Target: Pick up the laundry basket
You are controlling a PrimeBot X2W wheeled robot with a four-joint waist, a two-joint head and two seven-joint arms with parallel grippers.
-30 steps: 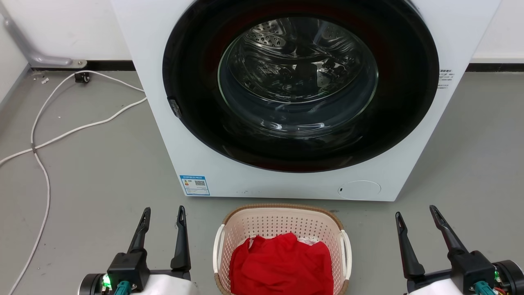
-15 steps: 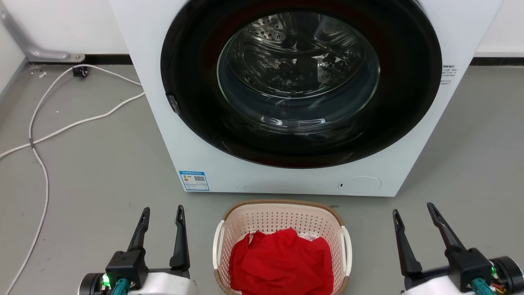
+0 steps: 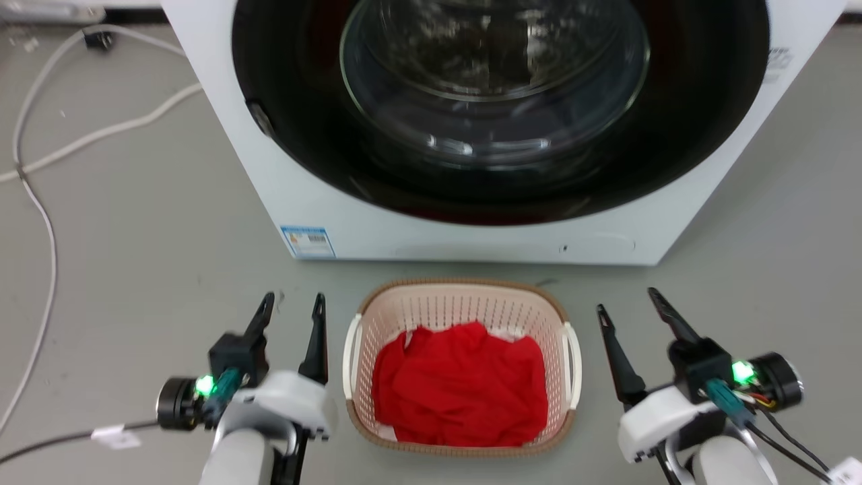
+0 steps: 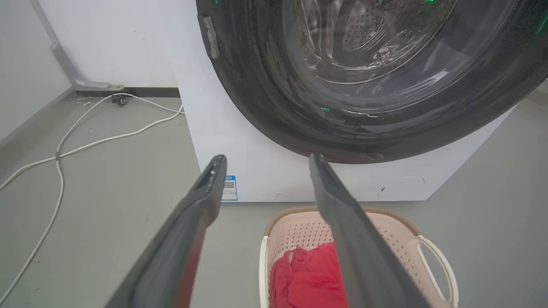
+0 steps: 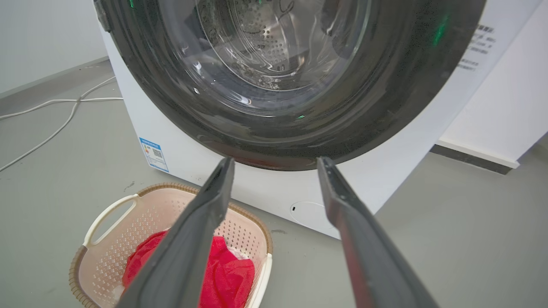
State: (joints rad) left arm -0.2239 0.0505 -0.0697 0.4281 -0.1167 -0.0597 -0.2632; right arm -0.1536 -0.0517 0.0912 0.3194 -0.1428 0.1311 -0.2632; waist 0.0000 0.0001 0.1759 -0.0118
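Note:
The laundry basket is far wider than my open fingers, so my right gripper should next grab it by its thin side at the white handle (image 3: pixel 570 365).
The laundry basket (image 3: pixel 465 306) stands on the grey floor in front of the washing machine, pale pink-beige with a brown woven-look rim and white side handles. Red cloth (image 3: pixel 461 384) fills its bottom. My left gripper (image 3: pixel 294 304) is open just left of the basket's left handle, apart from it. To the right of the right handle, with a wider gap, my right gripper (image 3: pixel 625 300) is open too. The left wrist view has the basket (image 4: pixel 394 231) low and right of my left gripper (image 4: pixel 267 159). In the right wrist view the basket (image 5: pixel 150 214) lies lower left of my right gripper (image 5: pixel 276 162).
A white front-loading washing machine (image 3: pixel 323 202) with a shut dark glass door (image 3: pixel 498 87) stands right behind the basket. White cables (image 3: pixel 40 168) trail over the floor at the left. A white wall with dark skirting (image 5: pixel 479 158) runs behind at the right.
The head camera has tilted down and come closer, so the basket sits higher and fuller in view. Both grippers have risen in the picture and stand nearer the basket's handles, still open.

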